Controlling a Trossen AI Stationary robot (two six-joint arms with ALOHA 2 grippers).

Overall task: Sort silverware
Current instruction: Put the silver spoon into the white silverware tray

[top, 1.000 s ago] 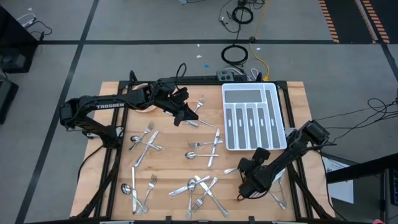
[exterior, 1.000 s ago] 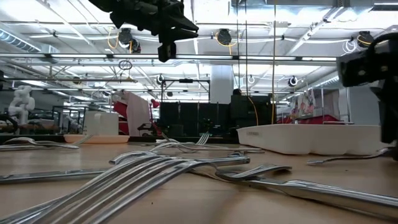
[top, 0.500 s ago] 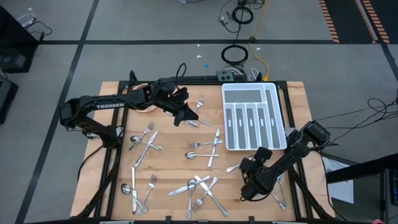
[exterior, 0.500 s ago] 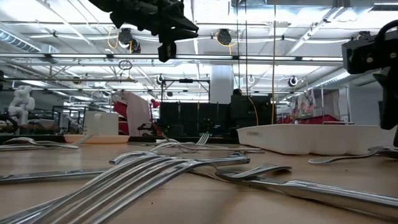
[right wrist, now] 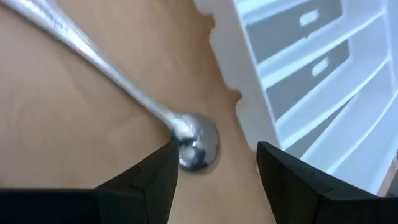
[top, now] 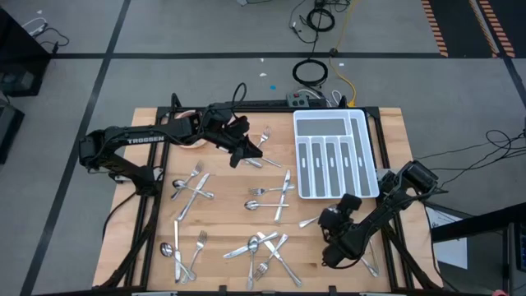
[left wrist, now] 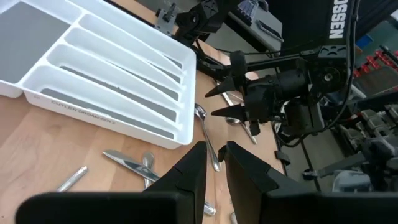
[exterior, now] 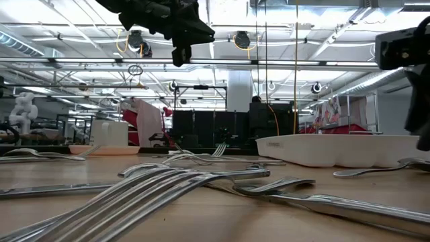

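My right gripper grabs the spoon by its rounded bowl (right wrist: pixel 198 143) next, for the white tray (right wrist: pixel 323 81).
Silverware lies scattered on the wooden table: forks and spoons at the left (top: pixel 196 186), in the middle (top: pixel 268 194) and near the front (top: pixel 263 247). The white tray (top: pixel 333 127) stands at the far right. My right gripper (top: pixel 325 220) hangs open, slanting down, just in front of the tray's near left corner. One spoon's bowl (right wrist: pixel 198 148) shows below and between its fingers. The left wrist view shows this gripper (left wrist: pixel 219 101) with its fingers spread. My left gripper (top: pixel 246 153) hovers high over the far middle. Its fingers (left wrist: pixel 214 163) stand a narrow gap apart with nothing between them.
A pink plate with a mug on it sits at the far left, partly under my left arm. More silverware lies by the right front corner (top: pixel 370 263) and near the far edge (top: pixel 265 136). A power strip (top: pixel 308 100) and cables lie beyond the far edge.
My right gripper has risen a little and tipped over the spoon beside the tray, staying open. My left gripper has kept its place.
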